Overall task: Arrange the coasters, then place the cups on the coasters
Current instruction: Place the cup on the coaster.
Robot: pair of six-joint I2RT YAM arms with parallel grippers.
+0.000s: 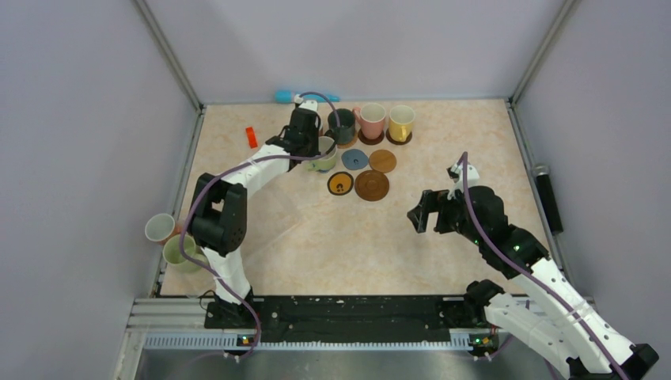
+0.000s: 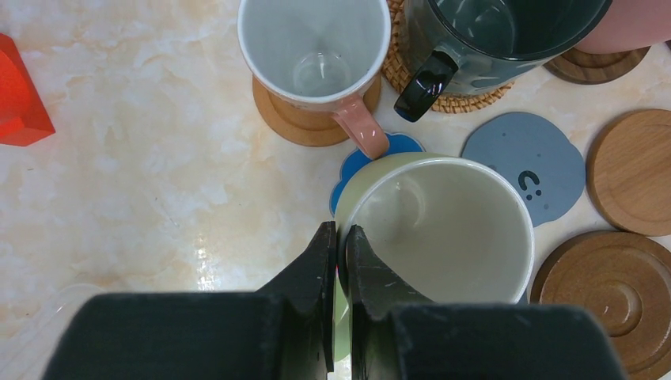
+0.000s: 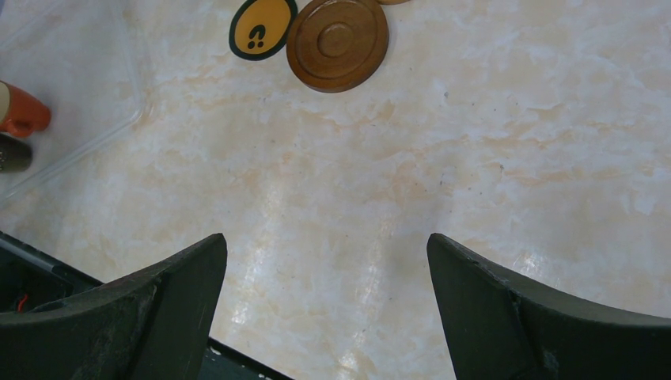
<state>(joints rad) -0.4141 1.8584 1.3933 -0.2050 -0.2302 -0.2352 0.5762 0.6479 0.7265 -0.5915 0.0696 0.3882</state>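
Observation:
The pale green cup [image 1: 324,156] covers most of the blue coaster, edge showing near the pink handle, and would land, so my left gripper releases it now.
My left gripper [image 2: 342,237] [image 1: 315,145] is shut on the rim of a pale green cup [image 2: 443,229] [image 1: 324,156], one finger inside and one outside. The cup is over a bright blue scalloped coaster [image 2: 358,161]; whether it rests on it I cannot tell. Behind it, a white cup with a pink handle [image 2: 314,51] sits on a tan coaster [image 2: 305,127], and a black cup [image 2: 490,32] [image 1: 342,125] on a woven one [image 2: 443,99]. Pink [image 1: 372,120] and yellow [image 1: 401,121] cups also stand on coasters. Grey-blue [image 1: 354,159], tan [image 1: 383,161], black-rimmed [image 1: 341,184] and dark brown [image 1: 372,185] coasters lie bare. My right gripper [image 3: 328,253] [image 1: 423,212] hangs open over bare table.
Two more cups [image 1: 161,228] [image 1: 178,253] sit at the table's left edge in a clear tray [image 3: 71,79], where the right wrist view shows an orange cup [image 3: 22,111]. A red block [image 1: 252,136] lies at the back left. A black microphone [image 1: 546,198] lies by the right wall.

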